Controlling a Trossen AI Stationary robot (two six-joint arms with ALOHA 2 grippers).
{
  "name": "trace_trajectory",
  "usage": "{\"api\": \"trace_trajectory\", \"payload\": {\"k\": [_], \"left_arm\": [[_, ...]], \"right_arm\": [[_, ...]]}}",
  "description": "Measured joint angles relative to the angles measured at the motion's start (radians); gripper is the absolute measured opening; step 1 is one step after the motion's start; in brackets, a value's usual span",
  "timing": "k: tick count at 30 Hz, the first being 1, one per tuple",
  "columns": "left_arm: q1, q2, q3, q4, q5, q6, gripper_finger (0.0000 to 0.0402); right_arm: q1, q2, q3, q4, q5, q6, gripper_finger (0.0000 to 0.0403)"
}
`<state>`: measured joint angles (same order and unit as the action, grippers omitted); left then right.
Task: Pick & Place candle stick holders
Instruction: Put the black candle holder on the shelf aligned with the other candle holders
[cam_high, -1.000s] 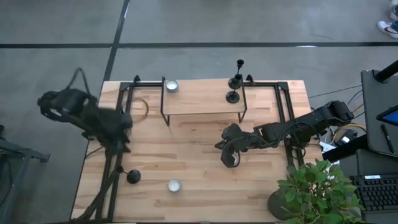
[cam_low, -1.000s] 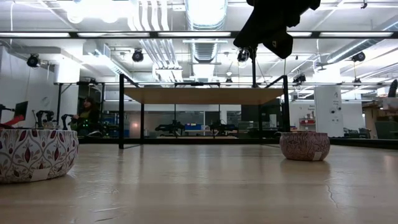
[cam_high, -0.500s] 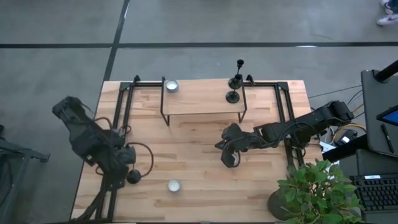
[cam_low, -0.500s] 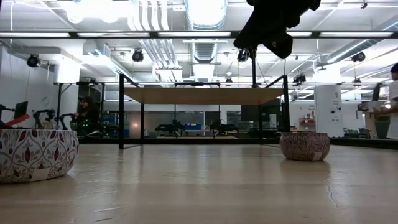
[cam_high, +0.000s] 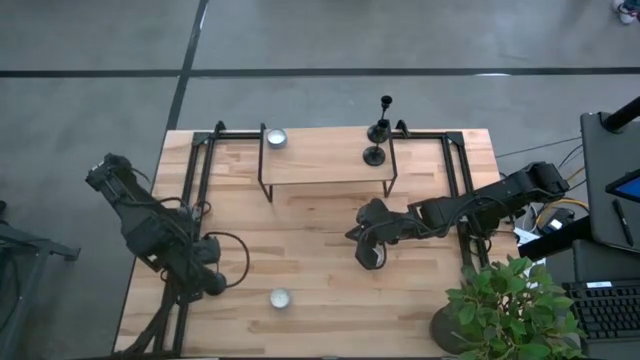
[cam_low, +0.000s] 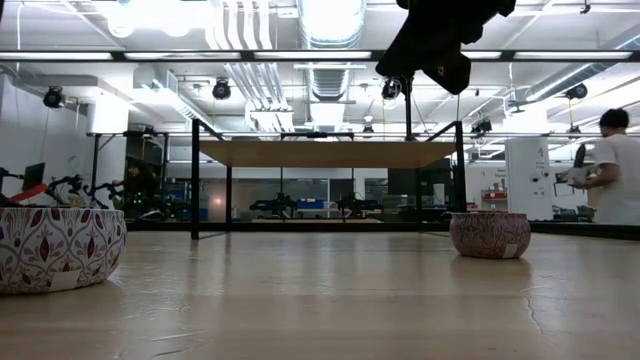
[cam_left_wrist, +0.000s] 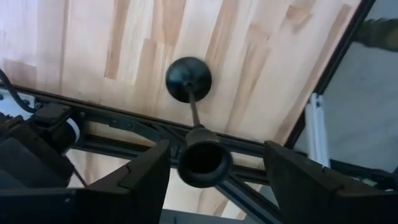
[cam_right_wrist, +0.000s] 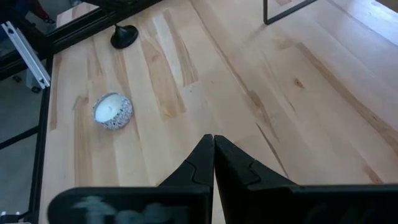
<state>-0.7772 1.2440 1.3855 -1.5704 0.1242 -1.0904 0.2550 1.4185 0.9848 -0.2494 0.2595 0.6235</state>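
Note:
I should next grab the candlestick holder by its top cup (cam_left_wrist: 205, 164) with my left gripper, leaving the black candlestick holder's round base (cam_left_wrist: 188, 79) free for placing on the shelf.
One black candlestick holder stands upright on its round base (cam_left_wrist: 188, 78) near the table's left front corner, its top cup (cam_left_wrist: 204, 163) toward the camera. My left gripper (cam_left_wrist: 216, 152) is open above it, one finger on each side of the cup, apart from it. In the high view the gripper (cam_high: 205, 278) covers most of this holder. Two more holders (cam_high: 378, 130) (cam_high: 374, 155) stand on the raised wooden shelf (cam_high: 320, 160) at the far side. My right gripper (cam_right_wrist: 213, 155) is shut and empty above the table's middle right (cam_high: 368, 255).
A white candle in a patterned tin (cam_high: 280, 298) sits near the front edge, right of the left gripper. Another tin (cam_high: 276, 138) sits on the shelf's left end. Black frame rails (cam_high: 190, 200) run along the table's left and right. A potted plant (cam_high: 505, 305) stands at the right front corner.
My left gripper has swung from the far left toward the table's near edge and come down over the lone candlestick holder, so that its fingers now stand on either side of the cup. The holder has stayed in place.

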Motion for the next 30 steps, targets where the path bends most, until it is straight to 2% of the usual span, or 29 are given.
{"api": "trace_trajectory", "payload": {"k": [4, 12, 25, 30], "left_arm": [[0.000, -0.009, -0.052, 0.000, 0.019, 0.019, 0.0250], [0.000, -0.012, -0.131, 0.000, 0.121, 0.040, 0.0250], [0.001, -0.018, -0.114, 0.034, 0.068, 0.022, 0.0248], [0.001, -0.018, -0.114, 0.042, 0.067, 0.022, 0.0210]], "right_arm": [[0.000, 0.000, 0.000, 0.002, 0.002, 0.000, 0.0008], [0.000, 0.000, 0.000, 0.002, 0.003, 0.001, 0.0008], [0.000, 0.000, 0.000, 0.039, 0.006, -0.002, 0.0008], [0.000, 0.000, 0.000, 0.047, 0.006, -0.002, 0.0008]]}}
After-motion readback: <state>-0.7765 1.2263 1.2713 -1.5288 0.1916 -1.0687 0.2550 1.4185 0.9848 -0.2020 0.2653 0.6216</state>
